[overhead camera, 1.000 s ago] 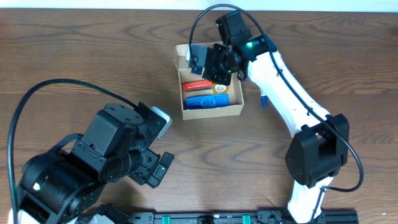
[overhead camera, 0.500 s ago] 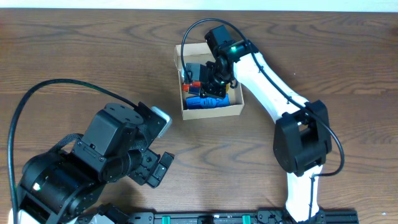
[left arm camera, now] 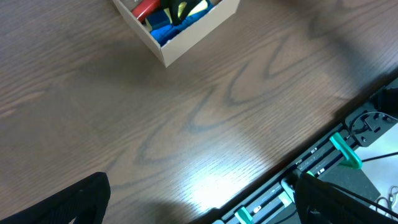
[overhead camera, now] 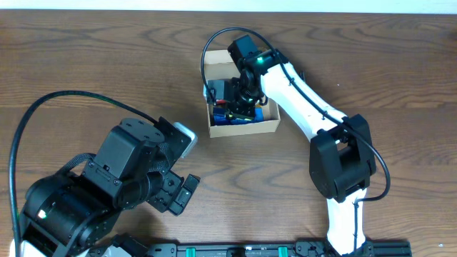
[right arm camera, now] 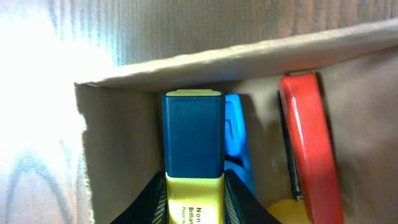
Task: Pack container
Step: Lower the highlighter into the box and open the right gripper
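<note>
The highlighter's cap lies low inside the box's rim, beside the blue duster, so it is now time for my right gripper to release the highlighter.
The container is a tan cardboard box, open at the back centre of the table. My right gripper reaches down into its left part, shut on a yellow highlighter with a dark blue cap. The cap points at the container's wall, close to it. Its black fingers press both sides of the yellow barrel. Beside it lie a blue item and a red one. My left gripper stands wide open and holds nothing at the front left, far from the container.
A yellow rounded thing shows low in the box. A black rail with green clips runs along the table's front edge. The right arm stretches from the front right to the box.
The right arm has moved toward the front and lowered over the box, carrying the highlighter to its front side. The left arm has not moved.
</note>
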`<action>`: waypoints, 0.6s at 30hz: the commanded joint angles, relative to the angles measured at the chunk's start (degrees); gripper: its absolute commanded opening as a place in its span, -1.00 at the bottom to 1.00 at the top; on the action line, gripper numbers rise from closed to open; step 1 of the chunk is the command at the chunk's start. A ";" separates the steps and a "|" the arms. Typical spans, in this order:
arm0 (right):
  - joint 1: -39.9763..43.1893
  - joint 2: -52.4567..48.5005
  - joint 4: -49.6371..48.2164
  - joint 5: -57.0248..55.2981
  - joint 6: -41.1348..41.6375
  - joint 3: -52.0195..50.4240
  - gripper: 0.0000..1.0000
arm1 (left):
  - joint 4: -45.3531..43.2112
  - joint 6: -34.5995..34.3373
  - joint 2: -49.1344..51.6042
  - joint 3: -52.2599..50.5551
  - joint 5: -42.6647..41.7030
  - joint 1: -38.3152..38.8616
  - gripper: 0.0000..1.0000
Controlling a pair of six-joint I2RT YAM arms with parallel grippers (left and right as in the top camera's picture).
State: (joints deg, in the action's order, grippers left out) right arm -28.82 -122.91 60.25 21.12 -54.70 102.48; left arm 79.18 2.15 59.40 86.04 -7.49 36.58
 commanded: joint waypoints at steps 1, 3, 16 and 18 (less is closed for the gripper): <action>-0.26 -0.46 0.52 1.44 -0.90 0.48 -0.91 | 0.15 -0.02 -0.26 -0.13 0.17 -0.17 0.90; -0.26 -0.46 0.92 1.44 -0.87 0.48 -0.85 | 0.15 -0.02 -0.26 -0.11 0.17 -0.17 0.90; -0.31 -0.46 0.85 1.60 -0.59 0.48 -0.01 | 0.15 -0.02 -0.26 -0.13 0.17 -0.17 0.90; -0.31 -0.46 0.81 1.60 -0.59 0.48 -0.01 | 0.17 -0.02 -0.26 -0.13 0.17 -0.17 0.90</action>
State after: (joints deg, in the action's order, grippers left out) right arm -28.80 -122.91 61.01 21.47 -55.07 102.48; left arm 79.18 2.15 59.40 86.04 -7.49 36.58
